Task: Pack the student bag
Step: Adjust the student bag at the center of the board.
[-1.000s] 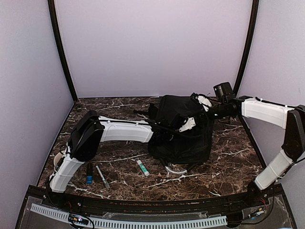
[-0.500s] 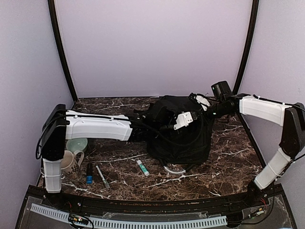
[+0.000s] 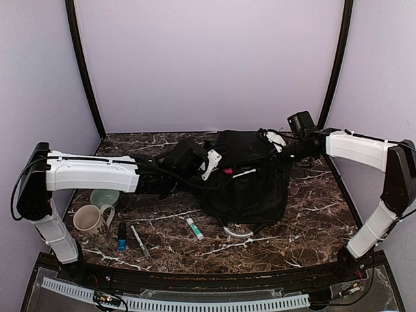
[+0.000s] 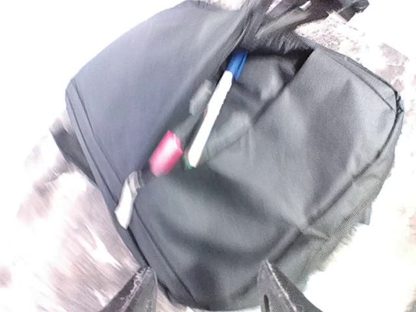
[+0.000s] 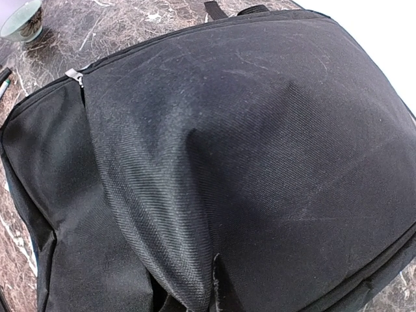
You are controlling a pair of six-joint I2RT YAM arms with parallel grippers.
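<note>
The pink-ended marker (image 4: 166,154) needs to be tucked into the pocket, so my left gripper next needs to pinch the bag by its fabric at the pocket's edge (image 4: 155,190).
The student bag (image 3: 253,182), a big black backpack, lies in the middle of the table. Its pocket gapes open in the left wrist view, and a white pen with a blue cap (image 4: 211,117) and a pink-ended marker (image 4: 166,153) stick out of it. My left gripper (image 3: 211,162) hovers open just left of the bag, with both fingers (image 4: 140,294) apart and nothing between them. At the bag's far right corner my right gripper (image 3: 281,144) is shut on a pinched fold of the bag's fabric (image 5: 195,260), which hides its fingertips.
A mug (image 3: 91,221) and a teal bowl (image 3: 104,197) stand at the left under my left arm. A blue-capped marker (image 3: 121,237), a pen (image 3: 140,240) and a green-ended stick (image 3: 195,229) lie in front of the bag.
My left arm has drawn back to the left, out of the bag's pocket, and its gripper has opened, leaving the pens in the pocket. The right gripper keeps its hold.
</note>
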